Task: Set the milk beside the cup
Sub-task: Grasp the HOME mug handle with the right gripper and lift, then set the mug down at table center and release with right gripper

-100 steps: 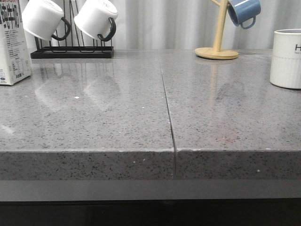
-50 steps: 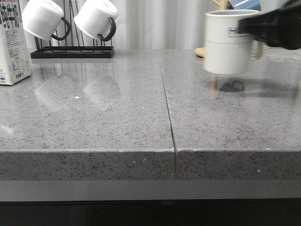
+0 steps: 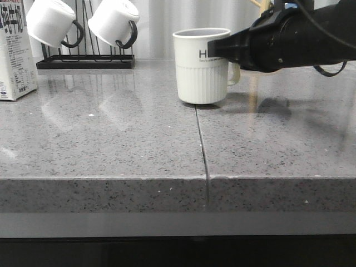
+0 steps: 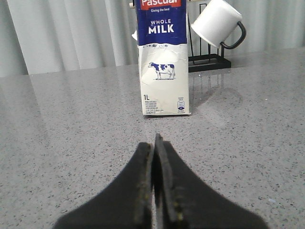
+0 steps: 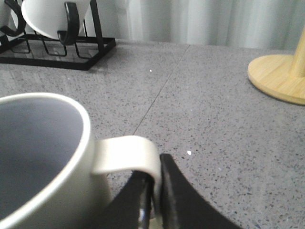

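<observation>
The base of the cup is at the counter seam, level with the counter's surface, so the cup would stand. My right gripper should release the cup now.
The cup (image 3: 201, 65), cream-white with ribs round its lower half, is held just above the counter seam near the middle of the front view. My right gripper (image 5: 156, 181) is shut on the cup's handle (image 5: 126, 154), one finger inside the loop and one outside; its black arm (image 3: 289, 38) reaches in from the right. The milk (image 4: 163, 57), a white carton with a dark blue "WHOLE MILK" band and a cow picture, stands upright at the counter's far left (image 3: 14, 50). My left gripper (image 4: 154, 145) is shut on nothing, low over the counter a short way in front of the carton.
Two white mugs with black handles (image 3: 53, 22) (image 3: 114, 21) hang on a black wire rack (image 3: 86, 61) at the back left. A wooden mug tree's round base (image 5: 279, 78) stands behind the cup to the right. The counter's front edge (image 3: 167, 181) is near.
The cup has travelled from the far right edge leftward to the counter seam, carried by my right gripper, and is now just above the counter. The milk has not moved.
</observation>
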`<state>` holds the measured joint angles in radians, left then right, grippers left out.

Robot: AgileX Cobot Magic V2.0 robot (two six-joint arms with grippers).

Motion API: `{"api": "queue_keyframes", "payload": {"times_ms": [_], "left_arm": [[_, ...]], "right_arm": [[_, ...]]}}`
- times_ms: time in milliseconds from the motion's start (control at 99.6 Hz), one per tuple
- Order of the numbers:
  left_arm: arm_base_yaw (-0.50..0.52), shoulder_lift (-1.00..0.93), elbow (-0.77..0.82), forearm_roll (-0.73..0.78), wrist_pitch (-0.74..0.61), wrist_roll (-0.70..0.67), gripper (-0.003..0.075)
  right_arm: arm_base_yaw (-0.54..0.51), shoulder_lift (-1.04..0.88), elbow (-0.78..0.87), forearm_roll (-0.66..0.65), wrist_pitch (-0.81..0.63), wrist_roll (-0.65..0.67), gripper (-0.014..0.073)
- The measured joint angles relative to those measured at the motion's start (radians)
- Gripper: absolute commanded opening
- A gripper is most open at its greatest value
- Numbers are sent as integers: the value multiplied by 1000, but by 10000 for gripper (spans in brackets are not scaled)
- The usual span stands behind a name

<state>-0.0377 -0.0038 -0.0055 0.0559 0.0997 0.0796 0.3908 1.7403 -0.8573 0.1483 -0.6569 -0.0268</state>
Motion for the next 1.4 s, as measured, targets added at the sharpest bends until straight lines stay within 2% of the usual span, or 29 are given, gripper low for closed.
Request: {"api": "queue_keyframes", "payload": {"times_ms": [151, 351, 432, 672, 1024, 1254, 1405], "left_arm": [[0, 0, 0, 0, 0, 0, -20], [0, 0, 0, 0, 0, 0, -20], [0, 0, 0, 0, 0, 0, -20], [0, 0, 0, 0, 0, 0, -20], [0, 0, 0, 0, 0, 0, -20], [0, 0, 0, 0, 0, 0, -20], [0, 0, 0, 0, 0, 0, -20]], "right_arm": [[0, 9, -2, 0, 0, 0, -49], [0, 9, -4, 0, 0, 0, 192], [0, 9, -4, 0, 0, 0, 222], [0, -13, 32, 0, 2, 0, 220], [0, -186, 221, 0, 2, 0, 209], [0, -406, 370, 0, 76, 0, 3], [0, -589, 432, 0, 196, 0, -36]]}}
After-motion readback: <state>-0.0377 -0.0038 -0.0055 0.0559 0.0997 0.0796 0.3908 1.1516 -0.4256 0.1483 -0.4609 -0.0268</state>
